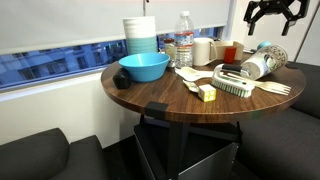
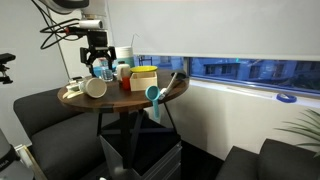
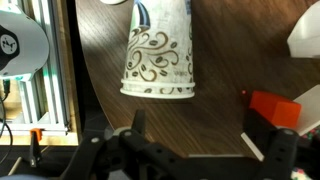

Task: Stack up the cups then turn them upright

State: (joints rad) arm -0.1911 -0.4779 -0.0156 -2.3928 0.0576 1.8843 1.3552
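Note:
My gripper will hold the white paper cup (image 3: 160, 50) by its open rim, so the cup's far end stays free to turn the cup upright on its base.
A white paper cup (image 3: 160, 50) with dark swirly patterns lies on its side on the round wooden table (image 3: 215, 60), its rim towards my fingers. It shows in both exterior views (image 1: 262, 63) (image 2: 95, 87). Its far end runs out of the wrist view, so I cannot tell whether a second cup is joined to it. My gripper (image 3: 197, 135) is open and empty. It hangs well above the cup in both exterior views (image 1: 276, 14) (image 2: 97, 52).
A red object (image 3: 272, 108) lies right of the cup. The table also carries a blue bowl (image 1: 143, 67), a tall stack of containers (image 1: 140, 35), a water bottle (image 1: 184, 50), a white brush (image 1: 235, 83), a yellow block (image 1: 207, 93) and a wooden fork (image 1: 275, 88).

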